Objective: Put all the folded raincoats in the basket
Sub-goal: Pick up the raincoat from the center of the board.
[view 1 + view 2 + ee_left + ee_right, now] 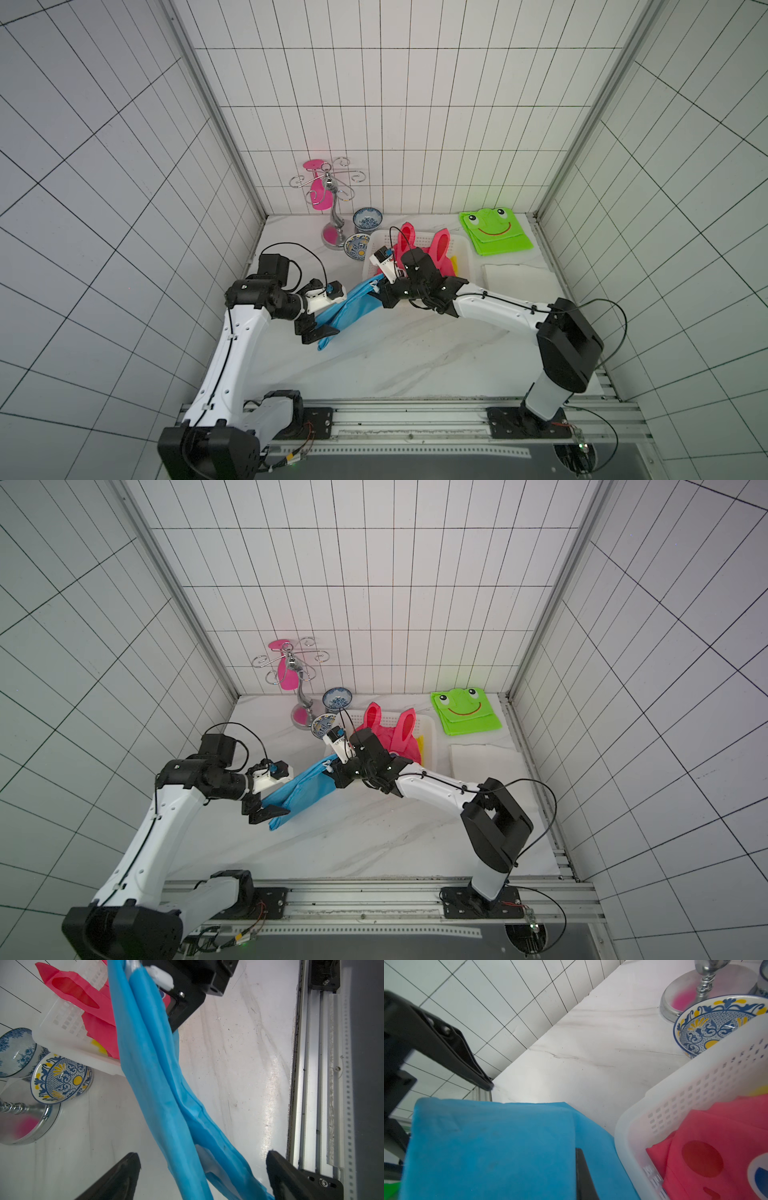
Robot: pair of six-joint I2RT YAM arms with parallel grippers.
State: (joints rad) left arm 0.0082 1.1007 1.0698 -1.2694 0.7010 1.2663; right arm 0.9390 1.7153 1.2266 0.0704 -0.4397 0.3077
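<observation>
Next, my left gripper grabs the blue raincoat's loose end, opposite my right gripper, to carry it spread and lay it flat in the basket [463,249].
The folded raincoat [353,305] [305,789] is blue and hangs stretched above the marble top, from the basket's near left corner down toward the left arm. My right gripper [379,289] [578,1159] is shut on its upper end, right beside the basket rim. My left gripper [326,326] [202,1154] is open, its jaws wide apart on either side of the lower end [187,1147]. The basket [463,249] [430,739] [68,1020] [685,1093] is white and perforated and stands at the back centre.
A pink raincoat [419,253] [716,1136] with rabbit ears fills the basket. A green frog raincoat [494,230] lies at the back right, a white folded cloth [519,278] in front of it. Two patterned bowls [368,218] [357,246] and a chrome stand [332,216] sit left of the basket.
</observation>
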